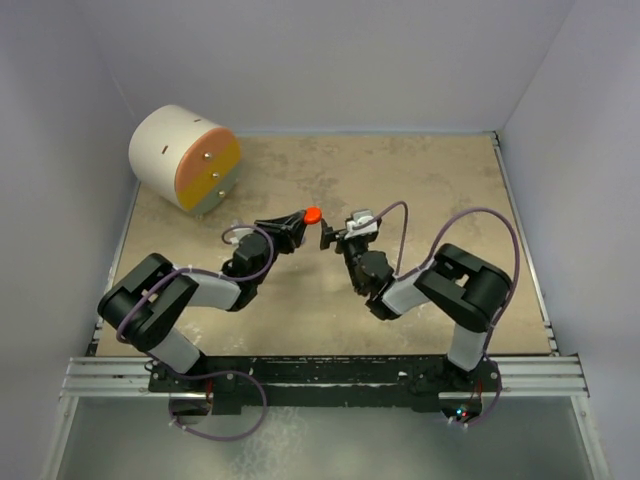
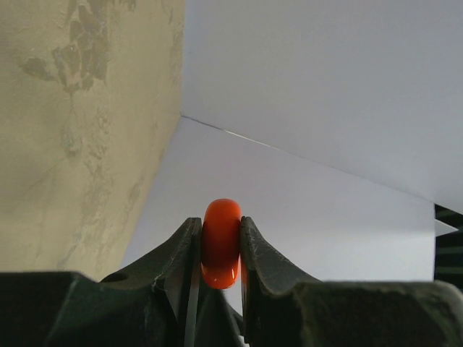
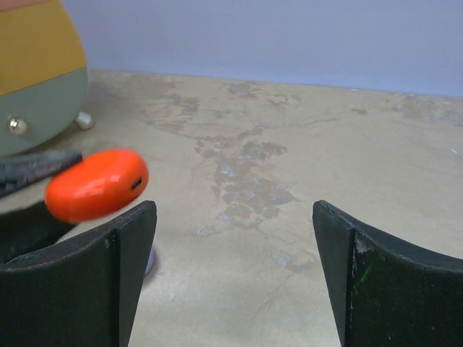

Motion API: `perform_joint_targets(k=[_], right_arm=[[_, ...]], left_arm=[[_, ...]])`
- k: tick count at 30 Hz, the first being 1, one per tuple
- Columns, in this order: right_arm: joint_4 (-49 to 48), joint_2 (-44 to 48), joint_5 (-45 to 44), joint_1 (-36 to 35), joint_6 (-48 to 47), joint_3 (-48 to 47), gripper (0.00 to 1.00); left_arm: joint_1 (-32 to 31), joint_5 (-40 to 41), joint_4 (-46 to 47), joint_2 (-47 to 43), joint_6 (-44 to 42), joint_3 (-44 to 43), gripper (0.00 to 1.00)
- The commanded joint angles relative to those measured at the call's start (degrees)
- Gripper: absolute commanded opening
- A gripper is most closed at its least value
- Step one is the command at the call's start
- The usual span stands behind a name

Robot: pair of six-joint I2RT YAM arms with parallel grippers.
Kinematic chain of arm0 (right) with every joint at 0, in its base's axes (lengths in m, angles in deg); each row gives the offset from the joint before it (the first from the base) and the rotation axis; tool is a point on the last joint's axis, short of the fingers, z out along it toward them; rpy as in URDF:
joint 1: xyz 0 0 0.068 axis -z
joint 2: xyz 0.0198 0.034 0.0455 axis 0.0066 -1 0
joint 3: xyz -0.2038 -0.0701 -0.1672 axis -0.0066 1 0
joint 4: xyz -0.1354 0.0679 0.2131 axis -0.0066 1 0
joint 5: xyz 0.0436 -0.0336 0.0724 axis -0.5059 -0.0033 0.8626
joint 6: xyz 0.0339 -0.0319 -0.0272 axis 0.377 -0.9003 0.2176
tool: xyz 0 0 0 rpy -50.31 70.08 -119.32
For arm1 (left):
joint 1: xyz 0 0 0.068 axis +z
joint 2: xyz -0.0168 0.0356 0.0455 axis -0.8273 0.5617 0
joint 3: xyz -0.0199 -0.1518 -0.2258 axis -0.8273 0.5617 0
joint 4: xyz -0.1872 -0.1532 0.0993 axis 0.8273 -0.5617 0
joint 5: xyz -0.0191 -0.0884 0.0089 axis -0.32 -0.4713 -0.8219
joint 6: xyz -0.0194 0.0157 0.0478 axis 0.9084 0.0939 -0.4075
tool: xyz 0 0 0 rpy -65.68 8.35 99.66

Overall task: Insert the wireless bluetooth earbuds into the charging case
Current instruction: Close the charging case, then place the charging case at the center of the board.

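My left gripper should stay closed on the case and first lower it about 12 cm and move it about 8 cm to the right. The charging case [image 1: 312, 214] is held roughly flat well above the table, so it would fall if I opened now.
A glossy red-orange charging case [image 1: 312, 214] hangs above the middle of the table, closed, with my left gripper [image 1: 304, 219] shut on it. In the left wrist view the case [image 2: 221, 242] is seen edge-on, held roughly flat and pinched between both black fingers of the left gripper [image 2: 220, 221]. My right gripper [image 1: 330, 236] faces it from the right, a short way off. In the right wrist view the right gripper [image 3: 233, 207] is open with nothing between its fingers, and the case [image 3: 96, 184] floats at the left with a small port showing. The earbuds are out of view.
A white drum-shaped drawer unit [image 1: 185, 158] with an orange, yellow and green face lies at the back left, its lower part [image 3: 36, 72] showing in the right wrist view. A pale lavender bit [image 3: 149, 262] peeks out beside the right gripper's left finger. White walls enclose the table [image 1: 420, 190].
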Motion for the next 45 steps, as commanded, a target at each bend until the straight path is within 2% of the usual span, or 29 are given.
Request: perform_joint_targets(k=[1, 3, 7, 12, 20, 30, 45], right_arm=[[10.89, 9.11, -8.57, 0.03, 12.52, -0.66, 0.93], [22.12, 13.89, -10.25, 0.15, 19.17, -1.68, 0.96], [35.56, 23.07, -9.24, 1.01, 23.51, -3.20, 1.00], [42.66, 30.98, -4.28, 3.56, 22.73, -3.93, 1.00], [44.03, 39.77, -2.99, 5.93, 22.98, 0.31, 1.00], [43.78, 41.84, -0.34, 7.32, 22.95, 2.24, 1.00], [43.39, 41.64, 0.98, 7.70, 22.71, 2.55, 1.00]], left_arm=[[-0.25, -0.21, -2.26, -0.29, -5.94, -2.18, 0.00], [-0.31, -1.35, -5.76, -0.43, -9.91, -4.40, 0.00], [-0.36, -4.19, -8.49, 1.36, -16.83, -7.69, 0.00], [-0.79, -7.89, -6.32, 6.79, -22.08, -10.50, 0.00], [-2.24, -9.70, -3.39, 15.02, -27.78, -15.30, 0.00], [-5.13, -5.08, -14.22, 17.38, -36.14, -21.09, 0.00], [-5.91, -3.10, -21.63, 18.77, -41.02, -24.39, 0.02]])
